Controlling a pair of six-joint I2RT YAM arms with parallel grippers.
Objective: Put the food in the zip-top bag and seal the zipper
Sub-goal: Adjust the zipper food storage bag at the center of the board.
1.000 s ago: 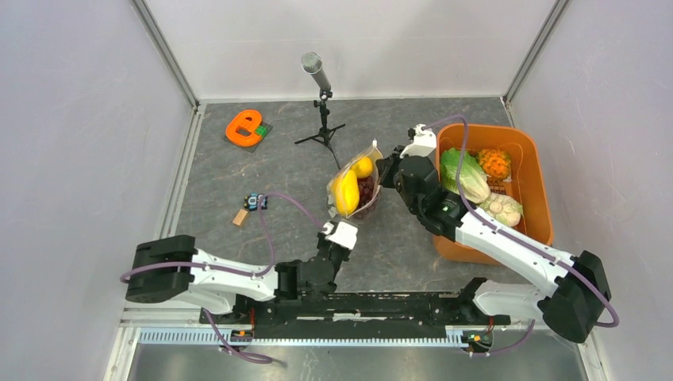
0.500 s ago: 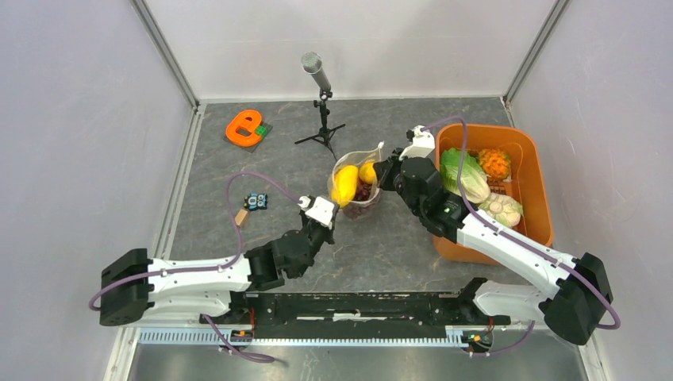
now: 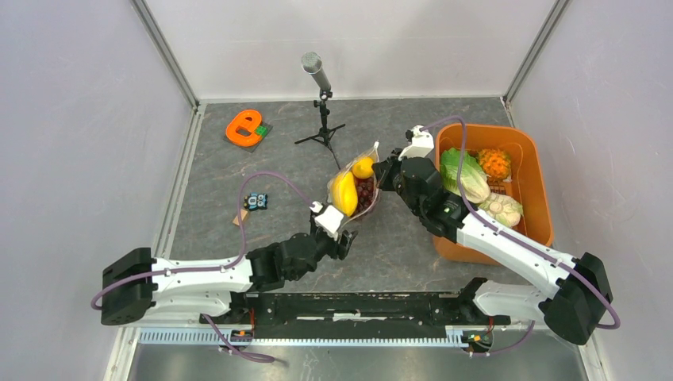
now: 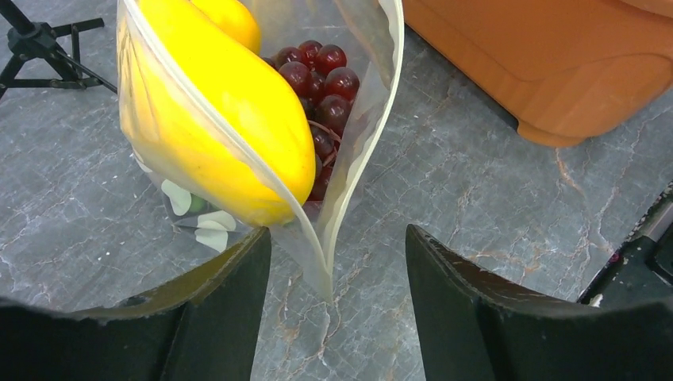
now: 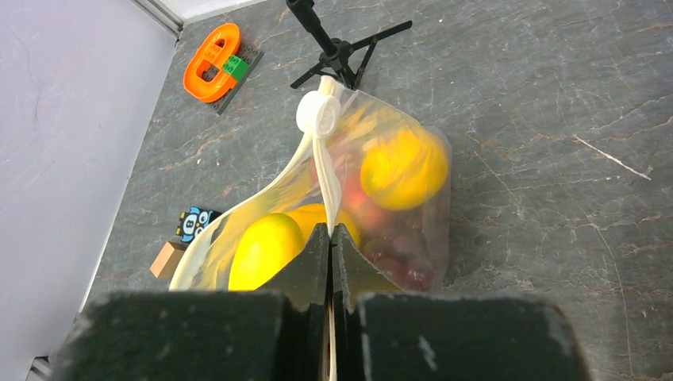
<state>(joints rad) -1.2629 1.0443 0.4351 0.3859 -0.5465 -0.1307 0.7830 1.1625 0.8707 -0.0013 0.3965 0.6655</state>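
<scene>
Next, my left gripper pinches the bag's near corner (image 4: 326, 267), zipper edges together, to hold it, and this lets my two grippers turn the bag and spread its opening.
The clear zip-top bag (image 3: 359, 189) stands mid-table, its mouth gaping. Inside it are a long yellow fruit (image 4: 230, 95), a dark red grape bunch (image 4: 321, 79) and a round yellow fruit (image 5: 403, 168). My right gripper (image 5: 330, 228) is shut on the whitish zipper (image 5: 327, 182) at the bag's far side, holding it up. My left gripper (image 4: 337, 238) is open, its fingers astride the bag's near corner without touching it. More food lies in the orange tub (image 3: 476, 128): green lettuce (image 3: 464, 176) and an orange pineapple (image 3: 495, 163).
A microphone on a small tripod (image 3: 320, 87) stands behind the bag. An orange toy piece (image 3: 244, 127) lies at the back left. A small blue block (image 3: 254, 201) and a wooden block (image 3: 240, 217) lie behind my left arm.
My left arm has come down a little at the bag's near corner, and its gripper has opened. The right gripper has kept its grip on the zipper.
</scene>
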